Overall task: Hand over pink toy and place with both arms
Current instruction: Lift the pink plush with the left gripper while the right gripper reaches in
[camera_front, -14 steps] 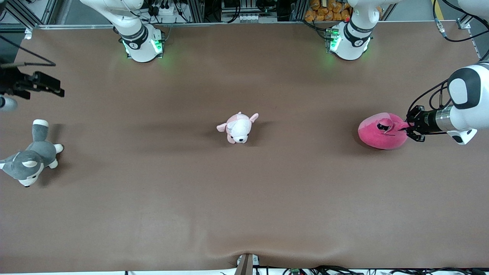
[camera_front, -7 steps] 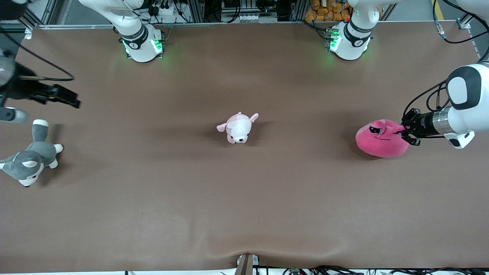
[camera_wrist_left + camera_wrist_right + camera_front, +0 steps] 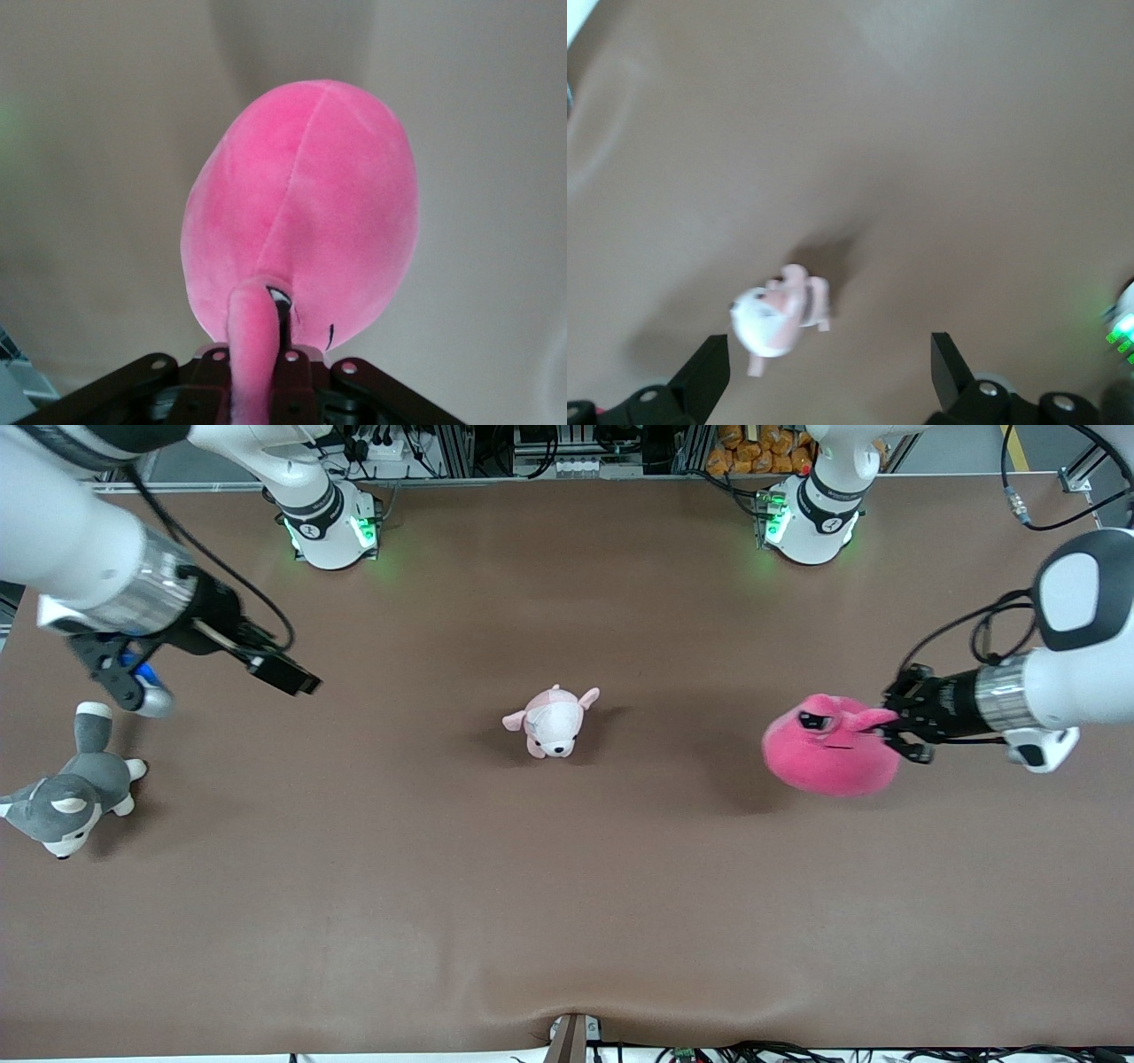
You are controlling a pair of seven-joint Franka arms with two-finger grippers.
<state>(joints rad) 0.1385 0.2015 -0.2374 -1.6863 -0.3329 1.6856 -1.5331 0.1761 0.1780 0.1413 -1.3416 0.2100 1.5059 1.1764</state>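
The right gripper will next take over the pink toy from the left gripper, so it will grab the toy by its free stubby flap [image 3: 784,719].
The pink toy [image 3: 828,746] is a round hot-pink plush with dark slanted eyes. It hangs in the air over the left arm's end of the table, its shadow on the mat below. My left gripper [image 3: 886,726] is shut on one of its stubby flaps. In the left wrist view the pink toy [image 3: 301,204] fills the middle, and the flap runs down between the jaws of the left gripper [image 3: 270,363]. My right gripper [image 3: 285,675] hovers open and empty between the right arm's end of the table and the middle; the right wrist view shows the right gripper [image 3: 828,363] with the puppy plush on the mat beyond its fingers.
A small pale pink-and-white puppy plush [image 3: 554,722] lies at the table's middle, also seen as the puppy plush [image 3: 780,319] from the right wrist. A grey-and-white husky plush [image 3: 66,802] lies at the right arm's end. The arm bases [image 3: 330,522] stand along the table's back edge.
The left gripper has lifted the pink toy off the mat and carried it toward the table's middle. The right arm has swung in from the table's end toward the middle.
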